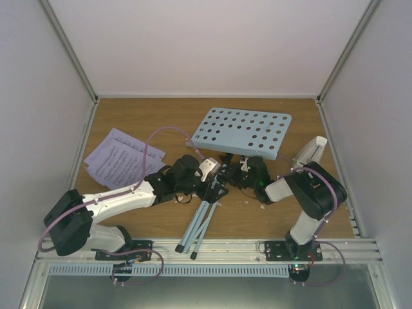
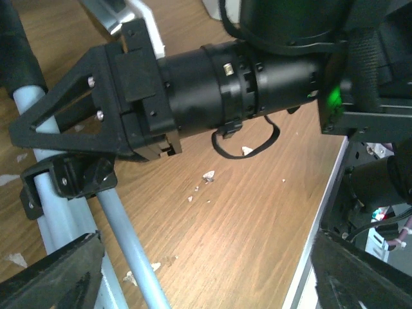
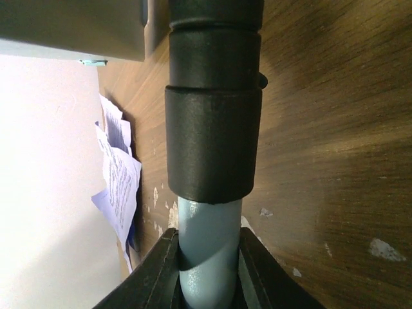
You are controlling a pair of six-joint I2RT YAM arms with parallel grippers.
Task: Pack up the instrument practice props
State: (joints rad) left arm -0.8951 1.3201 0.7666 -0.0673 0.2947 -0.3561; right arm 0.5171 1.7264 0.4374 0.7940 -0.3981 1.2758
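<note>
My left gripper will next grab the music stand's folded tripod legs, so its round-holed desk stays free to fold.
The pale blue music stand lies on the table, its round-holed desk (image 1: pixel 241 132) at the back and its folded tripod legs (image 1: pixel 199 225) pointing to the front edge. My right gripper (image 1: pixel 239 172) is shut on the stand's blue pole (image 3: pixel 209 251), just below a black sleeve (image 3: pixel 212 129). My left gripper (image 1: pixel 215 187) is open, fingers wide apart over the table (image 2: pixel 206 283), with a leg tube (image 2: pixel 132 257) and the black leg collar (image 2: pixel 64 180) beside its left finger. Sheet-music pages (image 1: pixel 119 161) lie at the left, also in the right wrist view (image 3: pixel 119 187). A pale pyramid-shaped prop (image 1: pixel 312 153) stands at the right; metronome or cover, I cannot tell.
White enclosure walls surround the table. A metal rail (image 1: pixel 225 246) runs along the front edge by the arm bases. White worn (image 2: pixel 207 175) patches mark the wood. The right arm's black wrist (image 2: pixel 244 77) is close to the right of my left gripper.
</note>
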